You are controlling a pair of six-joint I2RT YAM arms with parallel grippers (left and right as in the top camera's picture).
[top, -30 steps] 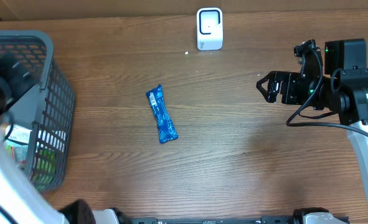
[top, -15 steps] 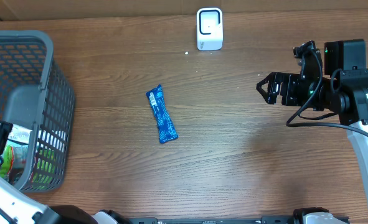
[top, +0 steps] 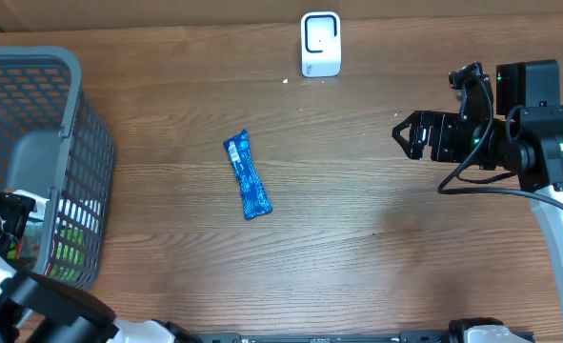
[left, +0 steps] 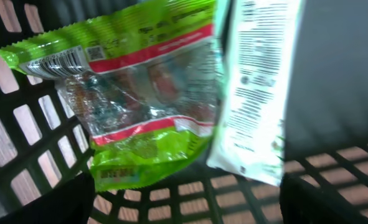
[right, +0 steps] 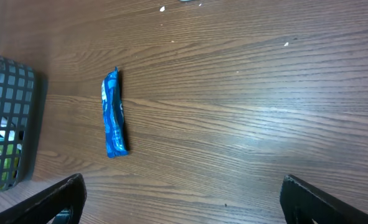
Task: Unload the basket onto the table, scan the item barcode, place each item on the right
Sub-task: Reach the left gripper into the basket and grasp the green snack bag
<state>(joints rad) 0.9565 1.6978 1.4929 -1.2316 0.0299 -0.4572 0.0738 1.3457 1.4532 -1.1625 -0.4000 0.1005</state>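
The green packet's barcode should stay uncovered for the scan, so my left gripper will next grab the packet by its red part beside the barcode point(left: 127, 58).
A white barcode scanner point(top: 320, 43) stands at the table's far edge. A blue snack packet point(top: 247, 177) lies flat mid-table, also visible in the right wrist view point(right: 114, 113). My left gripper point(top: 2, 224) is down inside the grey basket point(top: 81, 143), open. Just beyond its fingertips point(left: 40, 202) lie a green packet point(left: 140, 87) with a barcode on its upper left and a white packet point(left: 255, 87); nothing is between the jaws point(left: 184, 208). My right gripper point(top: 402, 135) hovers open and empty at the right, well away from the blue packet.
The basket's solid floor point(left: 246, 193) and mesh walls surround the left gripper closely. The basket's corner point(right: 6, 124) shows in the right wrist view. A cardboard wall point(top: 167, 11) runs along the back. Bare wood point(top: 357, 238) lies between the blue packet and the right arm.
The left arm has swung from over the basket's far side to its near side, and the gripper has dropped lower inside. The right arm and blue packet have not moved.
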